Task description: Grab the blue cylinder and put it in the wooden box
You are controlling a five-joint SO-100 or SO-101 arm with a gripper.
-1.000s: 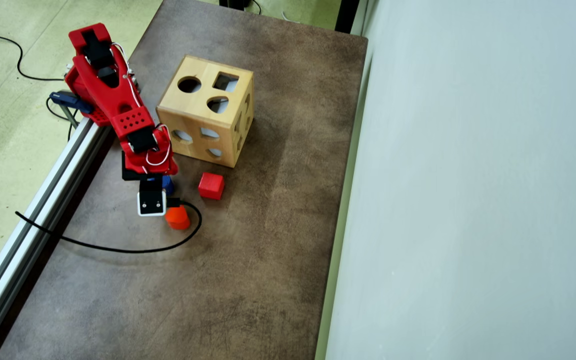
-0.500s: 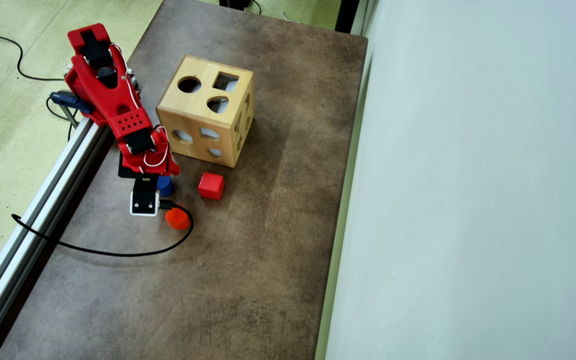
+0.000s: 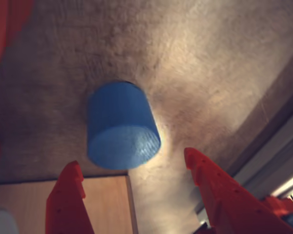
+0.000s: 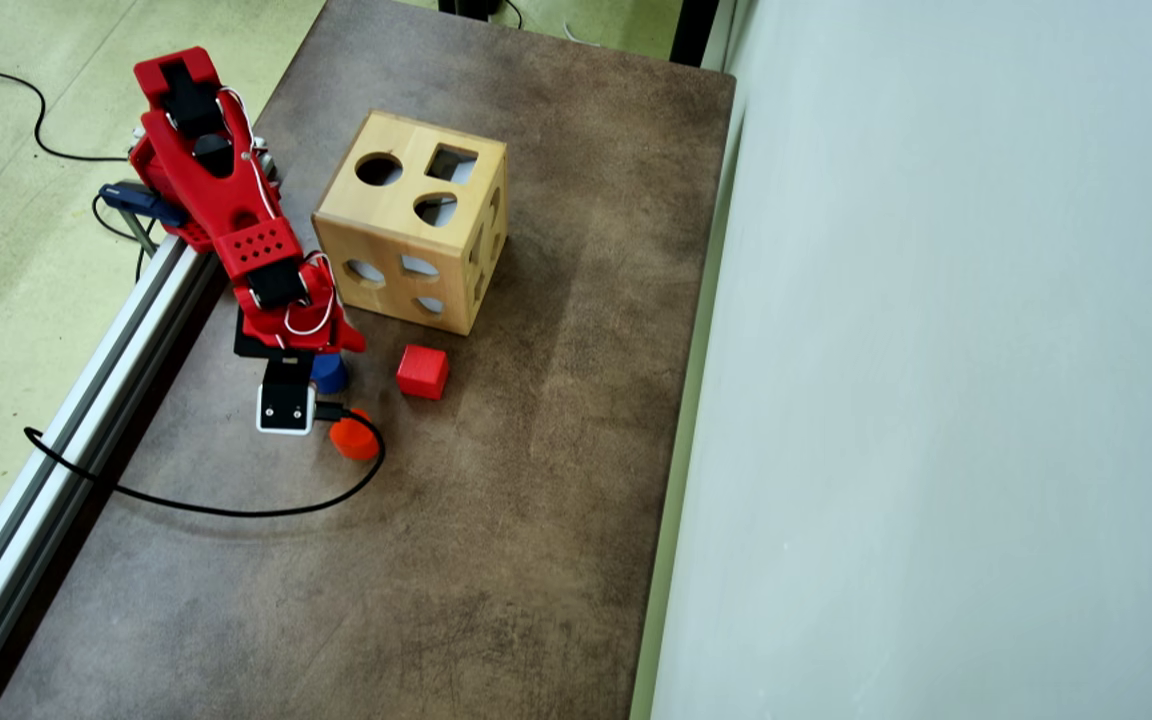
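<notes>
My gripper grabs the blue cylinder by its curved side (image 3: pixel 119 109) next, to drop it into the wooden box (image 3: pixel 102 204).
The blue cylinder (image 3: pixel 121 127) stands on the brown table, just ahead of and between my two red fingertips (image 3: pixel 72 176) in the wrist view. My gripper (image 3: pixel 132 163) is open and empty, its jaws wide apart and not touching the cylinder. In the overhead view the cylinder (image 4: pixel 330 374) shows partly under my wrist, and the fingertips are hidden there. The wooden box (image 4: pixel 414 222), a light-wood cube with shaped holes, stands just behind it; a face of the box (image 3: pixel 102 204) shows at the bottom of the wrist view.
A red cube (image 4: pixel 423 371) lies right of the cylinder. An orange-red rounded block (image 4: pixel 353 437) lies in front of it, beside the camera's black cable (image 4: pixel 236 508). A metal rail (image 4: pixel 86 420) runs along the table's left edge. A pale wall (image 4: pixel 936 400) bounds the right.
</notes>
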